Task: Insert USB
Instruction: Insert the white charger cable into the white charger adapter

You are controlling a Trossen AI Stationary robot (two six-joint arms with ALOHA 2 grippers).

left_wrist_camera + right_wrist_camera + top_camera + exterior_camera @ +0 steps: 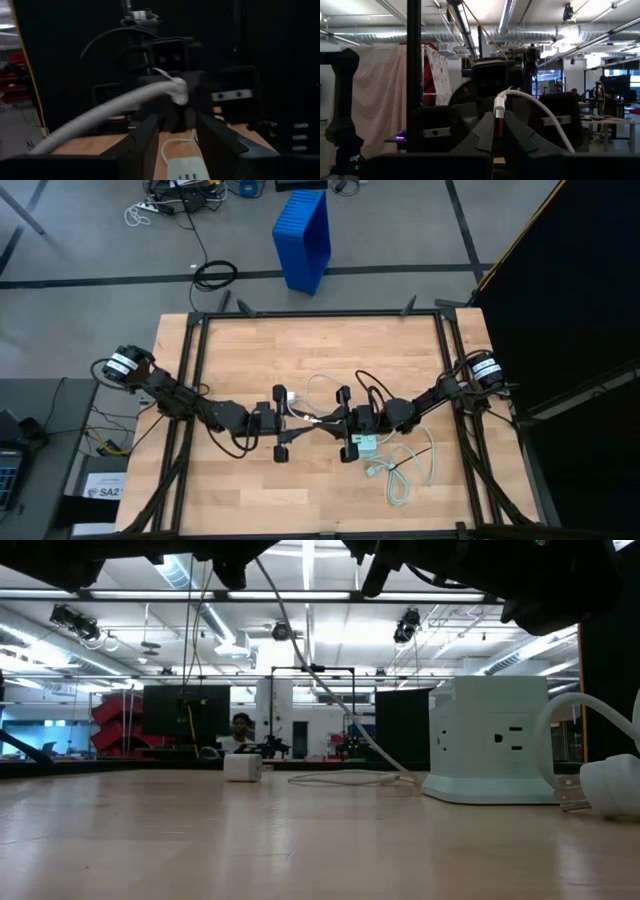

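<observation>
My left gripper grabs the white cable [115, 107] by its plug end [177, 92] next, to insert the USB into the power adapter.
The USB's white plug [499, 105] stands between my right gripper's [497, 131] shut fingertips. Its thin white cable [545, 117] arcs away from it, and a slack length [340, 778] lies on the table. Above mid-table, my right gripper [328, 423] faces my left gripper [300, 423] at close range. My left gripper [180, 135] is open. The cable [115, 107] runs close past it to the plug [179, 92]; whether it touches, I cannot tell. The pale charger block [365, 445] sits on the table below the right gripper. My right gripper pinches the USB's white plug [499, 111] between its two fingertips [485, 132]. It comes level from the table's right. The plug is lifted clear of the table, and the cable leaves its far end and hangs slack.
The bundled white cord [403, 472] with its grey plug [610, 785] lies near the block, toward the table's near right. A small white cube [242, 767] sits farther back. Black frame rails [190, 380] run along the table's sides. A blue bin [303, 235] stands on the floor beyond.
</observation>
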